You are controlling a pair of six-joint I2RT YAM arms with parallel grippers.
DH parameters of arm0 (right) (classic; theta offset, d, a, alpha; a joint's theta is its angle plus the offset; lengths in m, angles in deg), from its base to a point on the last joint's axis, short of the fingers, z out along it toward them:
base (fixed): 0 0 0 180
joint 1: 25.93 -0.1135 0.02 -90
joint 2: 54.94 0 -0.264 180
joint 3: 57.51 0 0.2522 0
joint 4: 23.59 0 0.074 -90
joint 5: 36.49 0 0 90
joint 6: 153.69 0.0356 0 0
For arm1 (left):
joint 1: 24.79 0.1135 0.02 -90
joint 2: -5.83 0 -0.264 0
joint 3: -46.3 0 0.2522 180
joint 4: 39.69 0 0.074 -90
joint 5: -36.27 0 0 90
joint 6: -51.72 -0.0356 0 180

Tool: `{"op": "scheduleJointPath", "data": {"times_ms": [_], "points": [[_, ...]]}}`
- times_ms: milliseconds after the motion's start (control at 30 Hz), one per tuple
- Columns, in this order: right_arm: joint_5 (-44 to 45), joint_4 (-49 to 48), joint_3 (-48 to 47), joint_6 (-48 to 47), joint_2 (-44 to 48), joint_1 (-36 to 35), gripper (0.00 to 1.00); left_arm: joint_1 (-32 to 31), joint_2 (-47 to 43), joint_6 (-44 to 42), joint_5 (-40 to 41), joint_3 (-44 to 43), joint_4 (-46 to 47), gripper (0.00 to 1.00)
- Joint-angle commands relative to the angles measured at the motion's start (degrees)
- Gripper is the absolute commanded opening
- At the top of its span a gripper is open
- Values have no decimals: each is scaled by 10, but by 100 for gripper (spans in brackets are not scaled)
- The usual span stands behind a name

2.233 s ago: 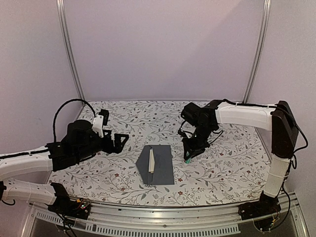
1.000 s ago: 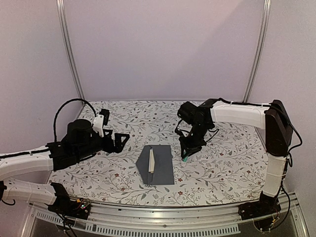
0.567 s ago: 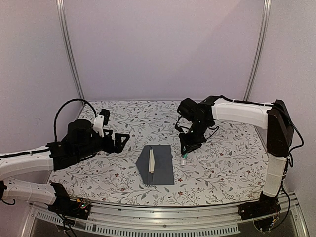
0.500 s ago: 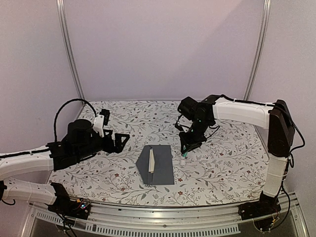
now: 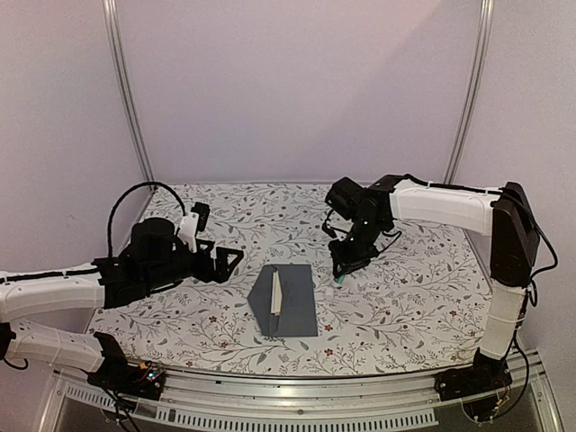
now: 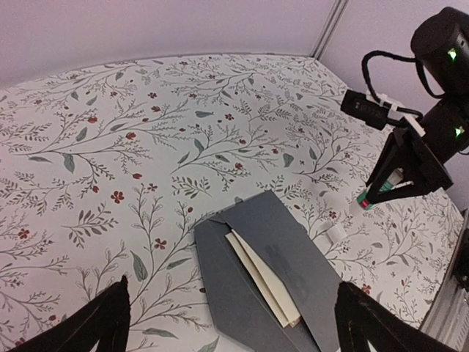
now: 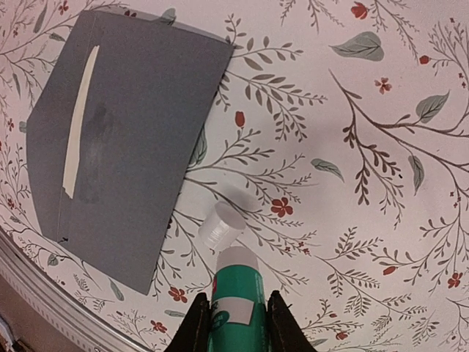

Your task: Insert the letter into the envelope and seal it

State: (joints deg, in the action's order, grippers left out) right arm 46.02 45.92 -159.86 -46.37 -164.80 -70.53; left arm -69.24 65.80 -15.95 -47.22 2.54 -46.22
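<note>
Next, my left gripper grabs the white cap by its sides near the cap's closed end (image 7: 222, 226), so its opening stays free to fit onto the glue stick (image 7: 236, 290).
The dark grey envelope (image 5: 297, 306) lies flat at the table's middle with its flap open toward the left. The tan letter (image 5: 275, 294) sits inside it, and only a narrow strip (image 6: 265, 288) shows at the mouth. My right gripper (image 5: 343, 270) hovers just right of the envelope's far corner, shut on a teal-white glue stick (image 7: 236, 290) that points down, uncapped. Its white cap (image 7: 222, 226) lies on the cloth under the tip. My left gripper (image 5: 230, 263) hangs open left of the envelope, its fingers (image 6: 95, 326) wide apart with nothing between them.
A floral tablecloth (image 5: 414, 297) covers the table. Metal posts (image 5: 126, 99) stand at the back corners before a plain wall. A metal rail (image 5: 297, 396) runs along the near edge.
My left arm has swung right, toward the envelope. The right gripper has lifted the glue stick slightly, and the cap now lies apart on the cloth.
</note>
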Motion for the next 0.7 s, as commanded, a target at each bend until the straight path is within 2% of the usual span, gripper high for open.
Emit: {"op": "scheduleJointPath", "data": {"times_ms": [0, 400, 500, 667], "points": [[89, -42, 34, 21, 51, 17, 0, -2, 76, 9, -60, -36, 14, 94], [257, -161, 234, 103, 235, 42, 0, -193, 381, 103, 112, -258, -19, 83], [262, -182, 273, 115, 275, 43, 0, -225, 457, 127, 145, -323, -32, 83], [259, -200, 315, 118, 327, 43, 0, -254, 577, 157, 182, -445, -110, 83]]}}
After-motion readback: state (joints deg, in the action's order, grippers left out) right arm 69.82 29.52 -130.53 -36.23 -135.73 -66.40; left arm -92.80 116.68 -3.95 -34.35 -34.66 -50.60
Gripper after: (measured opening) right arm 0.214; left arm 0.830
